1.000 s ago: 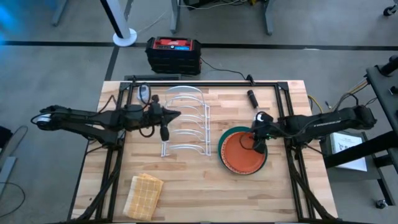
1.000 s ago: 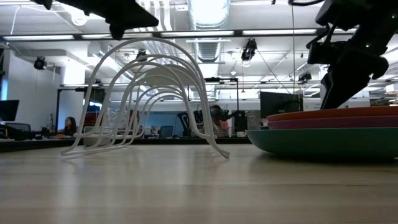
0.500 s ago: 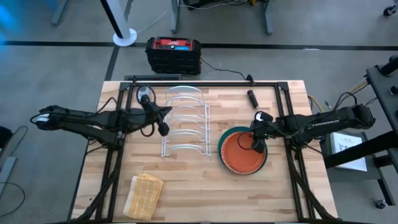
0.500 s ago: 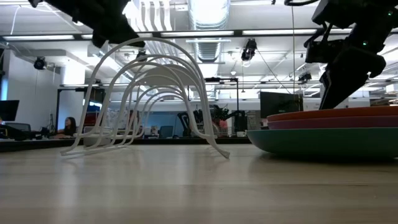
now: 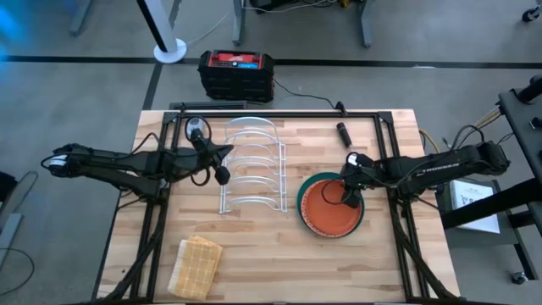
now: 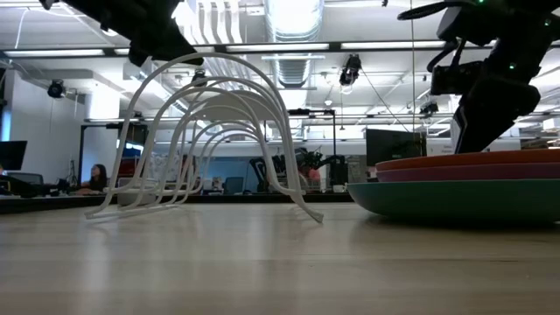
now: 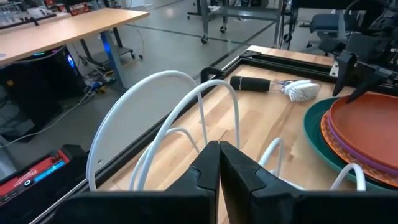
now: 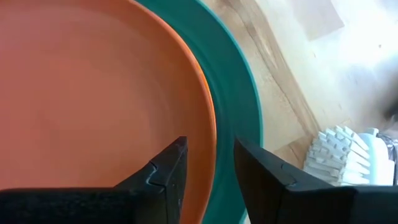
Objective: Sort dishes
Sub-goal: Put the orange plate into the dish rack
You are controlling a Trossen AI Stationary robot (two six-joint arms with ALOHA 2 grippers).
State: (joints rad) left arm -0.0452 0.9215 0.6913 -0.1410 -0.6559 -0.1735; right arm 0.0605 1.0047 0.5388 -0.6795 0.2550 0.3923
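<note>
The orange plate's rim [image 8: 210, 134] runs back between and past both fingers, over the teal plate [image 8: 239, 93]. It is now time for my right gripper to close on the orange plate's rim.
A stack of dishes sits right of the table's middle: a plain orange plate [image 5: 329, 210] on top, a purple plate [image 6: 472, 173] under it, and a large teal plate [image 6: 455, 197] at the bottom on the wood. My right gripper [image 5: 349, 199] stands open over the stack's far right side, pointing steeply down, with the orange plate's rim [image 8: 210, 134] between its fingers. The white wire rack [image 5: 254, 165] stands empty to the left of the stack. My left gripper [image 5: 223, 175] is shut, held above the rack's left side and holding nothing. My right gripper straddles the orange plate's rim [image 8: 211, 118] from above. One finger [image 8: 165, 177] is over the plate's inside and the other [image 8: 267, 177] is outside, over the teal plate [image 8: 239, 93]. Whether either finger touches the plate I cannot tell.
A dish brush [image 5: 343, 133] lies beyond the stack near the far edge. A tan woven cloth [image 5: 196, 264] lies at the near left. Black frame rails run along the far edge and both sides of the table. Bare wood lies in front of the rack and the stack.
My left gripper has turned at the wrist and dipped a little beside the rack's top, staying shut. It has kept still for the last half second. The plates and the rack have not moved.
</note>
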